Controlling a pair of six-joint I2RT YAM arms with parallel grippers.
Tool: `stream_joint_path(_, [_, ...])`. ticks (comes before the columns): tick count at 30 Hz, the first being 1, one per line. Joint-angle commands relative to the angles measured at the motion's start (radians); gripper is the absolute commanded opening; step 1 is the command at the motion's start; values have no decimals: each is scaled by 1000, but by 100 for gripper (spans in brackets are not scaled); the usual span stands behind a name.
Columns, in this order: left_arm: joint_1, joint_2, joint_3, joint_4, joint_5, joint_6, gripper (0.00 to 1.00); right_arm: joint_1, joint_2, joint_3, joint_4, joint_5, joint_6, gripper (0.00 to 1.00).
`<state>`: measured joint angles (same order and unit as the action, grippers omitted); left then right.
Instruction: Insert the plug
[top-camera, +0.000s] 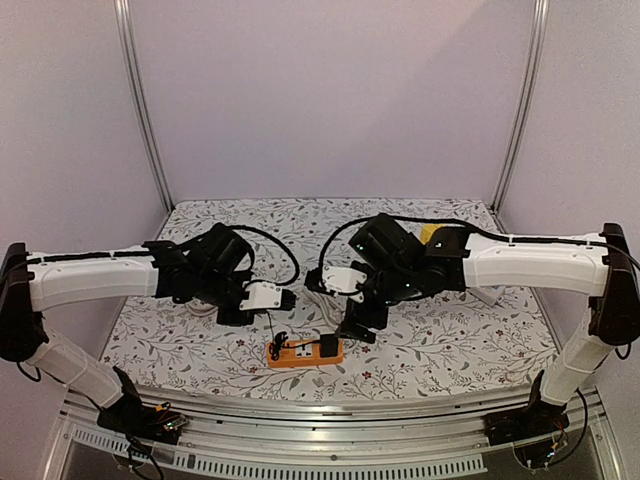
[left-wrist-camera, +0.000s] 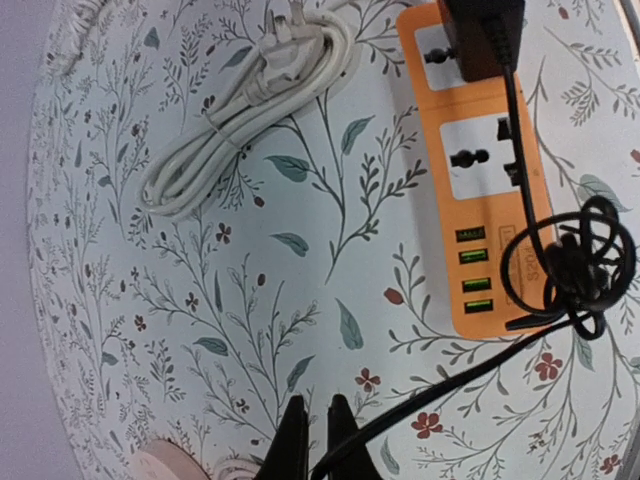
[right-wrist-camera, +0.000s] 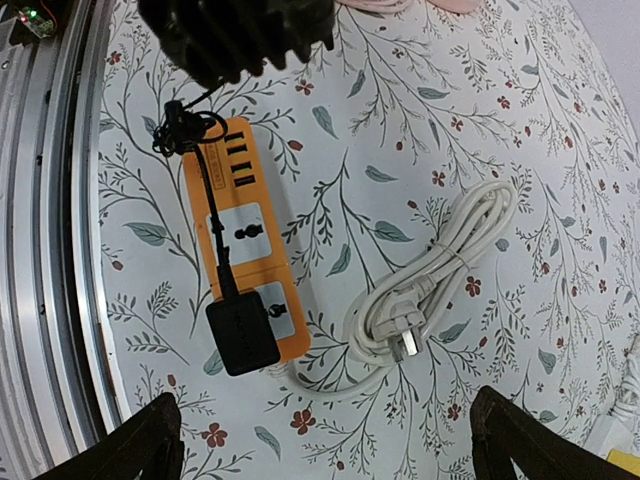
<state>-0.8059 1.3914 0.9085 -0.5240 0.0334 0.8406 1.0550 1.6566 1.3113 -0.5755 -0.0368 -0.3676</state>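
Observation:
My left gripper should keep holding the cable for now and move about 11 cm outward and about 8 cm to the right before it lets go. The bunched cable hangs over the power strip's USB end and would end on the power strip if I opened now.
An orange power strip (top-camera: 300, 353) lies near the table's front edge. It also shows in the left wrist view (left-wrist-camera: 430, 230) and the right wrist view (right-wrist-camera: 195, 215). A black plug (right-wrist-camera: 240, 335) sits over the strip's end socket (left-wrist-camera: 485, 35); I cannot tell how deep it sits. Its black cable (left-wrist-camera: 590, 260) is bunched by the USB end and runs to my left gripper (left-wrist-camera: 317, 445), which is shut on it. My left gripper (top-camera: 288, 298) hovers just behind the strip. My right gripper (right-wrist-camera: 330, 450) is wide open and empty just right of the strip (top-camera: 356, 331).
The strip's white cord (right-wrist-camera: 430, 275) lies coiled beside it (left-wrist-camera: 250, 110). A yellow object (top-camera: 430, 232) sits at the back right. A metal rail (right-wrist-camera: 40, 250) runs along the front edge. The floral cloth (top-camera: 450, 340) covers the table.

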Motion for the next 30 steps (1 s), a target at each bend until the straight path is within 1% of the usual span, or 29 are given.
stream_joint_path(1, [-7,80,36,181,-114,123,0,-7,-44,-70,70,3,47,99])
stream_joint_path(4, [-6,155,96,240,-149,151,0,-22,-61,-118,108,-8,64,99])
stream_joint_path(6, [-1,204,151,251,-157,149,0,-37,-77,-149,133,-26,78,99])
stream_joint_path(13, [4,351,321,194,-123,134,0,-103,-165,-261,241,-125,126,99])
stream_joint_path(17, [2,433,388,177,-101,130,1,-125,-214,-299,268,-139,138,99])
stream_joint_path(18, [1,451,398,170,-98,131,6,-127,-219,-306,269,-137,140,99])
stream_joint_path(22, [-7,503,435,128,-82,132,50,-129,-233,-330,276,-144,148,99])
stream_joint_path(24, [-12,516,446,119,-82,133,68,-129,-234,-338,282,-145,154,99])
stream_joint_path(26, [-15,523,457,103,-82,136,76,-129,-233,-343,286,-147,158,99])
stream_joint_path(28, [-15,521,461,85,-89,134,78,-130,-234,-345,290,-149,163,99])
stream_joint_path(30, [-11,509,448,68,-98,147,83,-131,-233,-346,293,-153,169,99])
